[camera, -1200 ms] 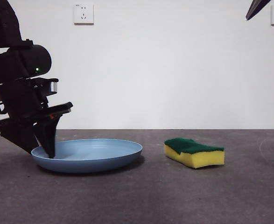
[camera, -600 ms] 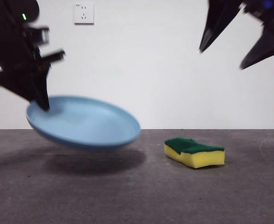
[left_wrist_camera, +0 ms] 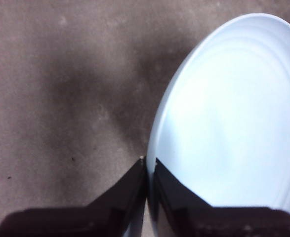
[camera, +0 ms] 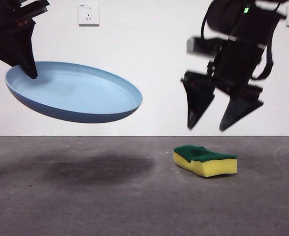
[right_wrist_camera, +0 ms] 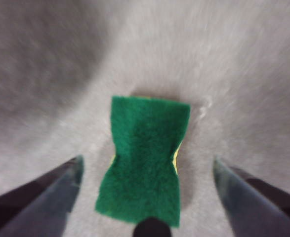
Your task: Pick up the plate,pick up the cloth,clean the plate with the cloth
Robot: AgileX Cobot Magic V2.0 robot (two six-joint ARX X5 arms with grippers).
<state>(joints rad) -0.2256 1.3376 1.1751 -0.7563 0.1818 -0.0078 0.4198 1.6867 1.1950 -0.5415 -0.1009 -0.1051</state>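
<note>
To clean the plate, my right gripper next needs to take hold of the sponge by its narrow middle (camera: 202, 158) (right_wrist_camera: 146, 152), where the sponge's long sides draw in.
My left gripper (camera: 30, 73) is shut on the rim of the light-blue plate (camera: 75, 91) and holds it tilted, high above the table at the left. The left wrist view shows the jaws pinching the plate's (left_wrist_camera: 233, 123) edge, with the left gripper (left_wrist_camera: 148, 165) at the rim. The cloth, a yellow sponge with a green top (camera: 206, 160), lies flat on the table at the right. My right gripper (camera: 210, 127) is open and hangs just above it. In the right wrist view the sponge (right_wrist_camera: 145, 165) lies between the spread jaws of the right gripper (right_wrist_camera: 147, 165).
The grey table (camera: 134, 206) runs across the front view. A white wall with two sockets (camera: 88, 14) stands behind. The plate's shadow (camera: 100, 169) lies on the table below it.
My left gripper has lifted the plate from the table to high at the left. My right gripper has come down from the top right corner to just above the sponge.
</note>
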